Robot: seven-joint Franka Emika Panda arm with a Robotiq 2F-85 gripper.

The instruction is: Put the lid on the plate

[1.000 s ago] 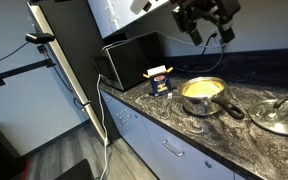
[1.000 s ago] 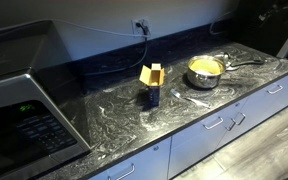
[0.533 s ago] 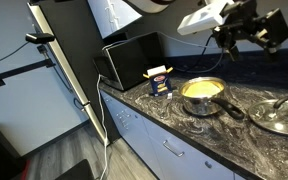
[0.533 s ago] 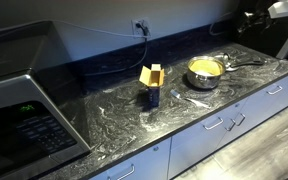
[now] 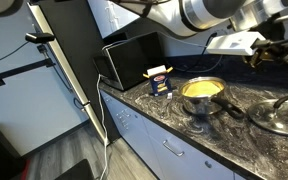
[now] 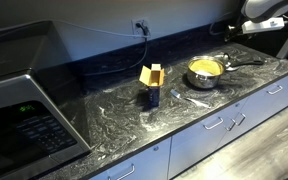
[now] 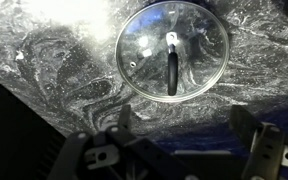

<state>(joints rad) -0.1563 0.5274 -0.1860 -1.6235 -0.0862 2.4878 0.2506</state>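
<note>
The robot's gripper will next grab the glass lid (image 7: 144,75) by its dark knob, so the lid's metal rim stays free to settle flat on the pan.
The glass lid (image 7: 144,75) with its metal rim and dark knob lies flat on the marbled counter and fills the upper middle of the wrist view. It also shows in an exterior view (image 5: 281,114), to the right of the pan. My gripper (image 7: 184,125) hangs high above the lid, open and empty, with one finger on each side of the frame's lower part. In an exterior view the gripper (image 5: 281,55) sits at the right edge, well above the lid. The pan is metal, yellow inside (image 5: 203,90) (image 6: 205,69), with a black handle.
A blue and yellow box (image 5: 159,80) (image 6: 151,85) stands on the counter beside the pan. A black microwave (image 5: 129,58) (image 6: 24,110) sits at the counter's end. Drawers run below the counter's front edge (image 5: 174,140).
The arm has swung away from above the pan towards the lid's side of the counter, and the gripper now hangs over the lid. Pan, lid and box have not moved.
</note>
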